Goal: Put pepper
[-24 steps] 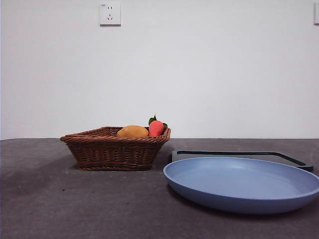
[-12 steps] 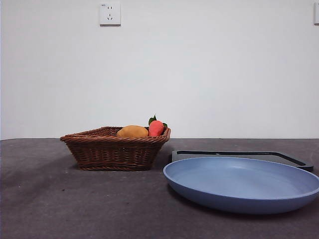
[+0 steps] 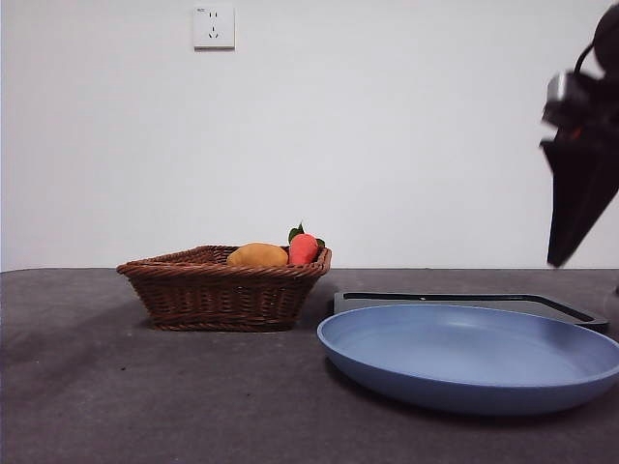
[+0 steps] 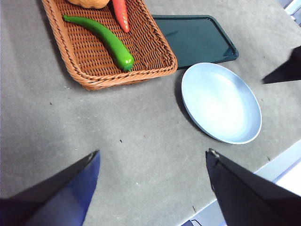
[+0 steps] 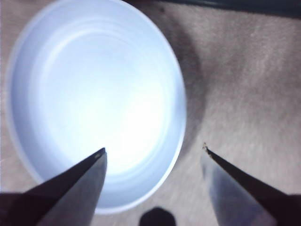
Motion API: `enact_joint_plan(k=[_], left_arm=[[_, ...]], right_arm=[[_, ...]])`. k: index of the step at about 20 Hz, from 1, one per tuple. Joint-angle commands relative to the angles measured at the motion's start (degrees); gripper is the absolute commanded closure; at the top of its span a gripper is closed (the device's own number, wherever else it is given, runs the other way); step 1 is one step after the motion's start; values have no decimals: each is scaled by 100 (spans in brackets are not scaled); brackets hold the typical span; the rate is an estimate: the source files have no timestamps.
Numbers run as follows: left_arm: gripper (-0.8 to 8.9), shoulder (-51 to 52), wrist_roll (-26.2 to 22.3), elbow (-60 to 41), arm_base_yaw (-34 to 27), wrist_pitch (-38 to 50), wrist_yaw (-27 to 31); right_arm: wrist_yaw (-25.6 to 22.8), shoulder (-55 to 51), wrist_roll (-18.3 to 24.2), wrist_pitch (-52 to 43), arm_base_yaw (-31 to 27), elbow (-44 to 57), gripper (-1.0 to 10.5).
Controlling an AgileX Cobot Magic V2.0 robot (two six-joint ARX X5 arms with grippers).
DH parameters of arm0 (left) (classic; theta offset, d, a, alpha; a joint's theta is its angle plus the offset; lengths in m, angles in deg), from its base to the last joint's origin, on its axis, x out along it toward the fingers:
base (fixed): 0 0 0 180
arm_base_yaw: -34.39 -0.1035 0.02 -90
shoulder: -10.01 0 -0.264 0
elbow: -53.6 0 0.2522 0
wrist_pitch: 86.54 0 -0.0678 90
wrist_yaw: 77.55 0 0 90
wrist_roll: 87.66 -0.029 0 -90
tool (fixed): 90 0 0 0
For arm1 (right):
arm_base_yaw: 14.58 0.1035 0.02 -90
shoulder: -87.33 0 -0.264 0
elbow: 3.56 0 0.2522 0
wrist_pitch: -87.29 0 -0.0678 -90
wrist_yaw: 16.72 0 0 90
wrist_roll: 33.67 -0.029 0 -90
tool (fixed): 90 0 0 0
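The blue plate needs to go onto the dark tray for the pepper, so my right gripper should next grab the plate by its rim.
The pepper is glossy green and long, and lies in the brown wicker basket. In the front view the basket's wall hides it. My left gripper is open and empty, high above the grey table in front of the basket. My right gripper is open and empty, above the near rim of the empty blue plate. It shows dark at the right edge of the front view, above the plate, and as a black tip in the left wrist view.
A red-orange fruit and a yellow-orange fruit also sit in the basket. A dark flat tray lies behind the blue plate, beside the basket. The table's front edge runs near the plate.
The right arm has come into the front view from the upper right, above the plate's right side. The basket, fruits and plate have not moved.
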Motion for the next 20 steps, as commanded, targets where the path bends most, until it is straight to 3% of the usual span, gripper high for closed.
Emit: enact_joint_plan(k=[1, 13, 20], left_arm=[[422, -9, -81, 87, -11, 31, -33], [422, -9, -81, 87, -11, 33, -28], [422, -9, -79, 87, -11, 33, -31]], right_arm=[[-24, 350, 31, -208, 33, -94, 637], [-20, 1139, 76, -564, 33, -94, 695], [-20, 1176, 68, -588, 31, -94, 876]])
